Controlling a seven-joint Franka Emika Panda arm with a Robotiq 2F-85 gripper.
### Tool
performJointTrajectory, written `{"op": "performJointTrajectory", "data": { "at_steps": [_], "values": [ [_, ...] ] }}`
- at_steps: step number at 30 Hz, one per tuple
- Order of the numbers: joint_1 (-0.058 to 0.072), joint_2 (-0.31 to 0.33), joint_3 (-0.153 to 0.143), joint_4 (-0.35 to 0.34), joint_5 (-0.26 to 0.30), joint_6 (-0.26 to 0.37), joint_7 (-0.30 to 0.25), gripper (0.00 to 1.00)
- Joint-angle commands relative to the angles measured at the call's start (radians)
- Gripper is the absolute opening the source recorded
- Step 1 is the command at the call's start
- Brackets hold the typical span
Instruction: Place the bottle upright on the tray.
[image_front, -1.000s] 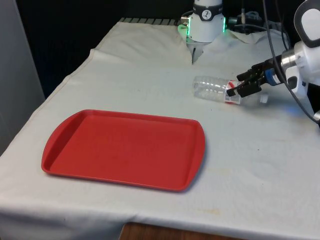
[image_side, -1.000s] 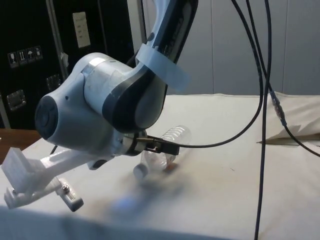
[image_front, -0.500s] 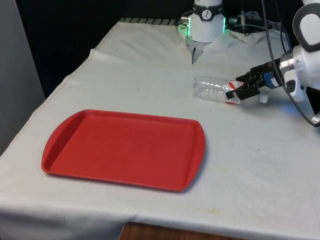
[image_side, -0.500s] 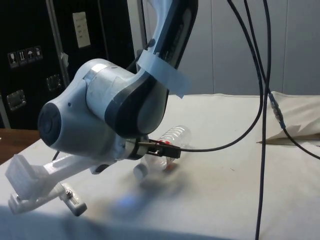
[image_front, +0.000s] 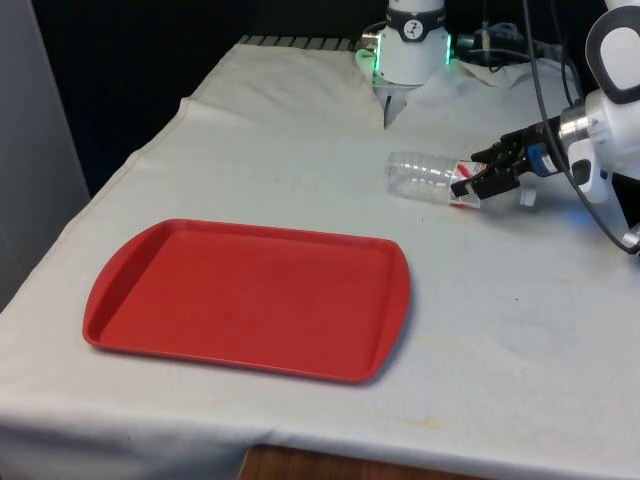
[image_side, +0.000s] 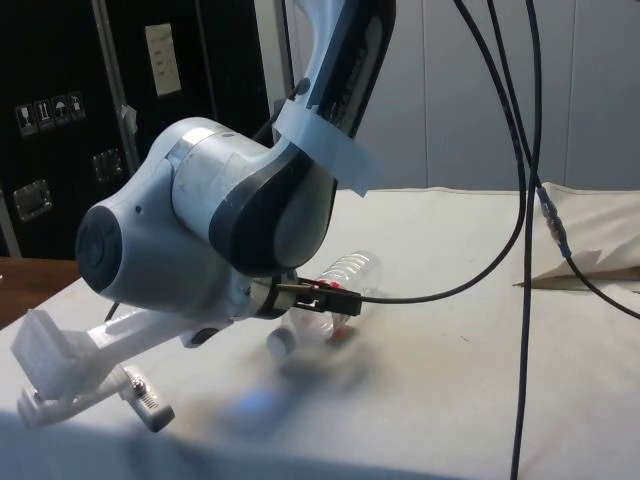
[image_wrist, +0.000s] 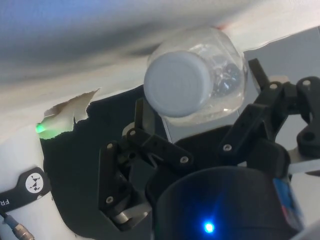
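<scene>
My gripper picks up the bottle (image_front: 422, 177) by its part below the white cap next, to stand it upright on the tray (image_front: 250, 300).
A clear plastic bottle (image_front: 422, 177) with a red label lies on its side on the white cloth, towards the front view's right and beyond the tray's far corner. Its white cap (image_wrist: 177, 84) faces my gripper. My gripper (image_front: 474, 176) is level with the table at the bottle's cap end, open, with one finger (image_wrist: 142, 116) on each side of the bottle's shoulder and close to it. In the side view the black fingertips (image_side: 335, 296) reach over the bottle (image_side: 348, 273). The red tray (image_front: 250, 300) sits flat near the front edge with nothing on it.
The robot's base (image_front: 410, 45) stands at the table's far end with cables (image_front: 545, 90) hanging near the arm. Open cloth lies between the bottle and the tray. A fold in the cloth (image_side: 580, 265) shows in the side view.
Over the last second my gripper moved down a little at the bottle's cap end. Since half a second ago it has barely moved. The bottle has stayed where it lay.
</scene>
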Motion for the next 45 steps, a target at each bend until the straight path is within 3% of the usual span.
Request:
{"op": "performJointTrajectory", "data": {
  "at_steps": [1,4,7,8,12,20,26,45],
  "values": [
    [0.001,0.0,0.0,0.0,-0.001,-0.001,0.0,1.0],
    [0.001,0.001,0.0,0.0,-0.001,0.0,0.0,0.95],
    [0.0,0.0,0.0,-0.001,0.0,0.0,0.0,0.79],
    [0.001,0.001,0.0,0.0,-0.001,0.0,0.0,0.79],
    [0.0,0.001,0.001,0.001,-0.001,-0.004,0.001,0.56],
    [-0.001,0.003,0.003,0.004,-0.002,-0.009,0.002,0.38],
    [0.0,-0.004,0.003,0.006,0.0,-0.021,-0.001,0.36],
    [-0.009,-0.119,0.02,-0.009,0.025,-0.098,-0.047,0.36]
  ]
}}
